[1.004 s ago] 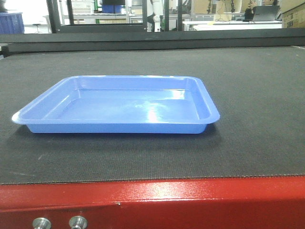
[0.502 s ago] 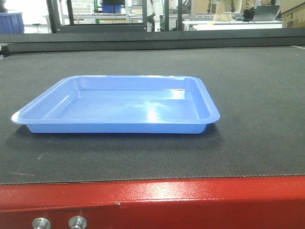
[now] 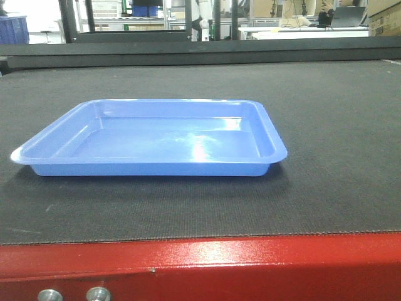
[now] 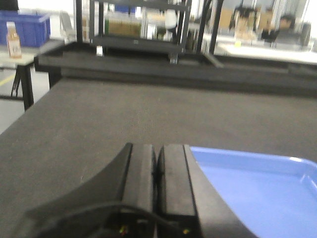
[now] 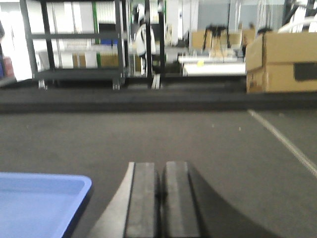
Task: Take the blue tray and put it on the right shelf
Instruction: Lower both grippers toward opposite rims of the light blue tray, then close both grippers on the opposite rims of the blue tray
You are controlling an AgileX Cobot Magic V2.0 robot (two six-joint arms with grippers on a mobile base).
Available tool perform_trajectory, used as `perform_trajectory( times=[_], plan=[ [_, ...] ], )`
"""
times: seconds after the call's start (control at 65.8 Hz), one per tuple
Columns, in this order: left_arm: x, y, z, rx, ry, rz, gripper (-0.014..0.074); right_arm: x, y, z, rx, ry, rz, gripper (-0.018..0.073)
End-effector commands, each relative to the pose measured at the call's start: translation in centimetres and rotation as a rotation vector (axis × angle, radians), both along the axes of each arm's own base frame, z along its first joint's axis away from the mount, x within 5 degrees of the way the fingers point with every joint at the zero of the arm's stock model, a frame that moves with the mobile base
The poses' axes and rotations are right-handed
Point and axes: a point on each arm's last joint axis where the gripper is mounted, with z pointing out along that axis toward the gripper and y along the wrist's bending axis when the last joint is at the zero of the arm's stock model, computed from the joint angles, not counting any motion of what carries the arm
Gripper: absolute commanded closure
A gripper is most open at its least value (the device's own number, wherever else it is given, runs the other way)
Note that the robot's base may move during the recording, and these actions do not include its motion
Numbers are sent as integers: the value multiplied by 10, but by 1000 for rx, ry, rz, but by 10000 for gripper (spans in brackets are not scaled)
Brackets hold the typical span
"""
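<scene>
The blue tray (image 3: 156, 139) should be grabbed by its short-end rim (image 3: 57, 128) with my left gripper, to carry it to the shelf.
The blue tray (image 3: 156, 139) lies flat and empty on the dark mat of the red-framed table (image 3: 200, 263). Neither gripper shows in the front view. In the left wrist view my left gripper (image 4: 157, 148) is shut with nothing between its fingers, just left of the tray's far-left corner (image 4: 257, 188). In the right wrist view my right gripper (image 5: 161, 166) is shut and empty, to the right of the tray's corner (image 5: 39, 203). The right shelf is out of view.
The dark mat (image 3: 338, 125) stretches around the tray to a raised black back edge (image 3: 200, 53). Beyond stand metal racks (image 5: 74, 49), cardboard boxes (image 5: 282, 62) at the right and deep blue bins (image 4: 29, 27) at the far left.
The whole front view has shifted a little: the tray sits slightly further left and the table's front bolts lower in frame. The tray itself rests as before.
</scene>
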Motion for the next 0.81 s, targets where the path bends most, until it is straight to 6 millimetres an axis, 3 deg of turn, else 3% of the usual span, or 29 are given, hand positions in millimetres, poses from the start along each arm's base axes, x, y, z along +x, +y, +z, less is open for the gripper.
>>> perform_trajectory(
  times=[0.0,0.091,0.213,0.365,0.502,0.669,0.791],
  plan=[
    [18,-1,29,2,40,-1,450,18,0,23,-8,1,-5,146],
    [46,-5,33,1,132,-21,259,48,0,26,-5,87,0,-10],
    [76,-20,25,21,232,-114,120,86,10,33,41,177,73,-53],
    [107,-46,23,115,367,-247,121,127,45,44,10,355,250,-53],
    [148,-67,27,153,507,-292,121,167,85,47,-44,534,375,-53],
    [204,-74,32,144,667,-252,121,221,115,40,-42,757,388,-53],
    [239,-75,24,136,784,-223,121,255,130,33,-43,867,380,-53]
  ],
)
